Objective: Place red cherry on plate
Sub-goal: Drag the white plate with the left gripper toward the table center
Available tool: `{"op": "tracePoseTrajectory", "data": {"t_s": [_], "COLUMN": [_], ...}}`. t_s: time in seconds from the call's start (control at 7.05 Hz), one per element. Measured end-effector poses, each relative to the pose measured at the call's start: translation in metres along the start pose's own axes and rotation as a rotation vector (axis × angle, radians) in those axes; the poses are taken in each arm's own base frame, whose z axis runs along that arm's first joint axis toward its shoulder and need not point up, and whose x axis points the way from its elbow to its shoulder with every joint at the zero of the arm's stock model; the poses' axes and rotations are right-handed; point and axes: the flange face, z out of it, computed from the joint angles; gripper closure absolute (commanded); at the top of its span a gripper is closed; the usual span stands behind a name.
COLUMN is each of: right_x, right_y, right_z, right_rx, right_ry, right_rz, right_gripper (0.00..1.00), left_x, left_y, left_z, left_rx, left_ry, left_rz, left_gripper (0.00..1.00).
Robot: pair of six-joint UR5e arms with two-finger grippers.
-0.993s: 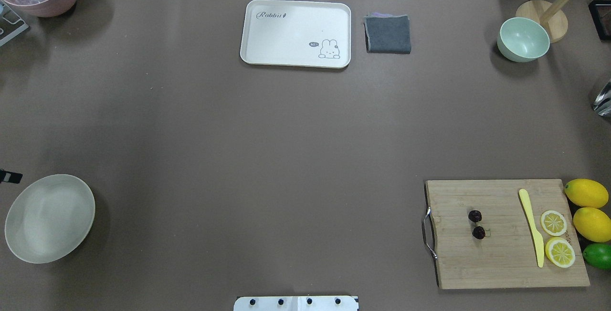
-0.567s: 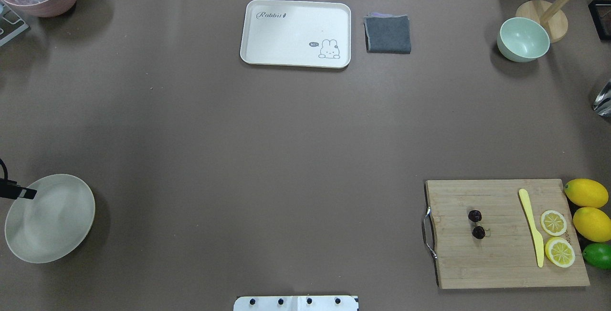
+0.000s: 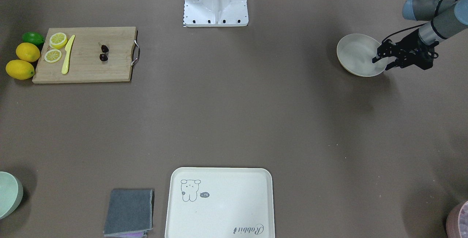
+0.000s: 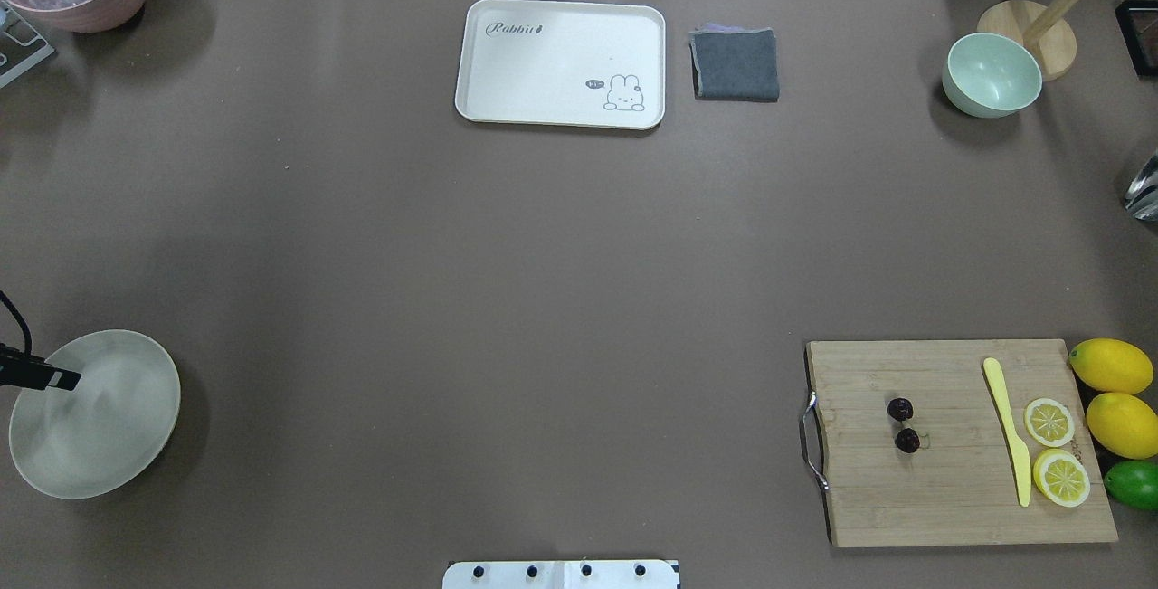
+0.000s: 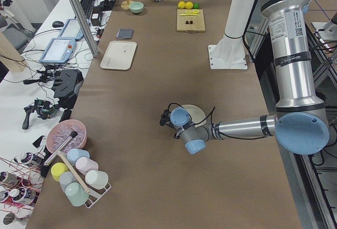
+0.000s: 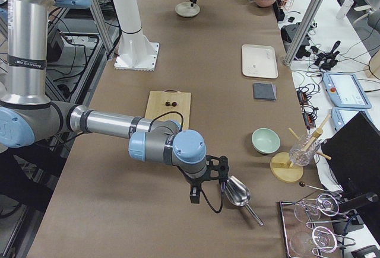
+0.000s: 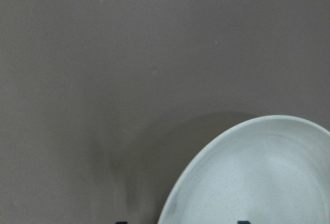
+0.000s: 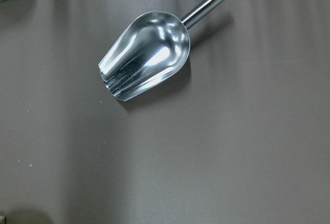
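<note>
The plate has to be set out for the red cherry, so I will grab it by its rim (image 7: pixel 188 170) with my left gripper next.
The red cherry (image 4: pixel 903 424), a pair of tiny dark fruits, lies on the wooden cutting board (image 4: pixel 950 480) at the near right; it also shows in the front view (image 3: pixel 104 52). The plate (image 4: pixel 109 426), round and cream-white, rests at the near left with nothing on it. My left gripper (image 3: pixel 383 63) hovers open over the plate's (image 3: pixel 354 51) outer rim, fingers spread and holding nothing. The left wrist view shows the plate's (image 7: pixel 258 183) rim from close above. My right gripper (image 6: pixel 206 194) hangs far right over a metal scoop (image 8: pixel 147 54), open and holding nothing.
On the board lie a yellow knife (image 4: pixel 1009 444) and two lemon slices (image 4: pixel 1054 449), with lemons (image 4: pixel 1117 390) and a lime (image 4: pixel 1135 483) beside it. A rabbit tray (image 4: pixel 561 64), a grey cloth (image 4: pixel 735 64) and a green bowl (image 4: pixel 991 73) stand at the far side.
My left gripper has come in from the table's left edge and now reaches over the plate's rim. The cherry and the plate have not moved.
</note>
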Motion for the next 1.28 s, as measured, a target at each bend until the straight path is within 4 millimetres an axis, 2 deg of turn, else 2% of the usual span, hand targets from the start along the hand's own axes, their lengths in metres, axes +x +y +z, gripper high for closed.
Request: {"op": "tracePoseTrajectory", "data": {"t_s": [0.57, 0.71, 0.85, 0.99, 1.13, 1.28], "right_x": [0.0, -0.001, -0.001, -0.001, -0.001, -0.002], "right_y": [0.0, 0.0, -0.001, -0.001, -0.001, -0.001], "right_z": [0.0, -0.001, -0.001, -0.001, -0.001, -0.001], "right_rx": [0.001, 0.002, 0.002, 0.003, 0.003, 0.004], "right_ry": [0.0, 0.0, -0.001, -0.002, -0.003, -0.006], "right_rz": [-0.001, -0.001, -0.002, -0.003, -0.003, -0.003], "right_gripper": [0.0, 0.0, 0.0, 0.0, 0.0, 0.0], "left_x": [-0.001, 0.002, 0.004, 0.008, 0.024, 0.054], "left_y": [0.004, 0.0, -0.014, -0.046, -0.092, -0.149], "left_z": [-0.001, -0.008, -0.023, -0.044, -0.059, -0.068], "left_rx": [-0.004, 0.003, 0.023, 0.065, 0.1, 0.133], "left_ry": [0.008, 0.027, 0.056, 0.086, 0.11, 0.127], "left_rz": [0.002, -0.001, -0.028, -0.076, -0.119, -0.162], "left_gripper": [1.0, 1.0, 1.0, 1.0, 1.0, 1.0]}}
